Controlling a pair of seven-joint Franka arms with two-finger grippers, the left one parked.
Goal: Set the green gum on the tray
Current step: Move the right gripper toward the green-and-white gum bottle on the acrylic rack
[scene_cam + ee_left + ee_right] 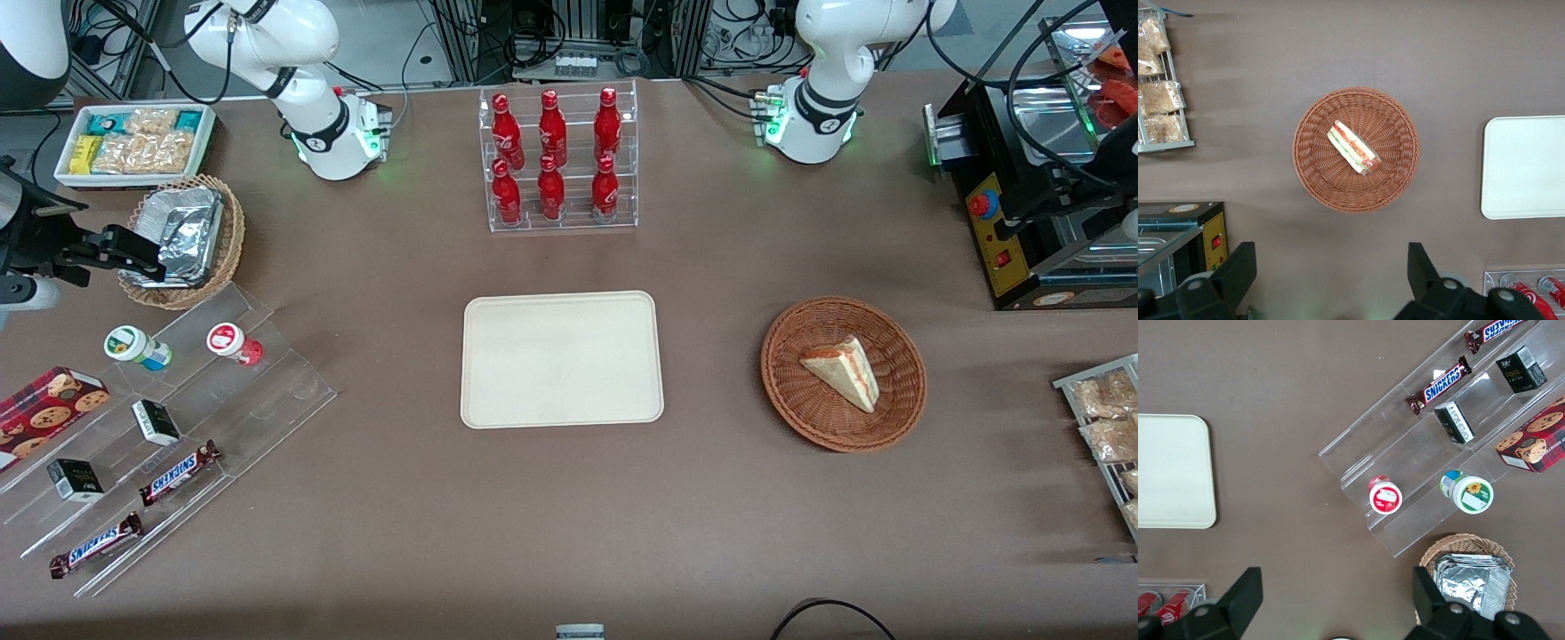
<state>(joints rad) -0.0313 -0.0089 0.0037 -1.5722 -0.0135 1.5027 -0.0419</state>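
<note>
I need to place the green gum on the tray (pixel 562 361), so next I should grab it by its labeled body (pixel 154 353) with my right gripper.
The green gum (pixel 135 347) stands on the upper step of a clear acrylic stepped rack (pixel 178 436), beside a red-lidded bottle (pixel 233 342). In the right wrist view the green gum (pixel 1467 491) shows its white-and-green lid. The cream-beige tray (pixel 561 359) lies bare at the table's middle; it also shows in the right wrist view (pixel 1171 471) and the left wrist view (pixel 1525 167). My right gripper (pixel 133 253) hangs high over the foil basket, open and empty (pixel 1336 587), well above the gum.
The rack also holds Snickers bars (pixel 178 473), small dark boxes (pixel 156 421) and a cookie box (pixel 49 404). A wicker basket with a foil tray (pixel 182 236), a white snack bin (pixel 133 142), a cola bottle rack (pixel 558 160) and a sandwich basket (pixel 843 373) stand around.
</note>
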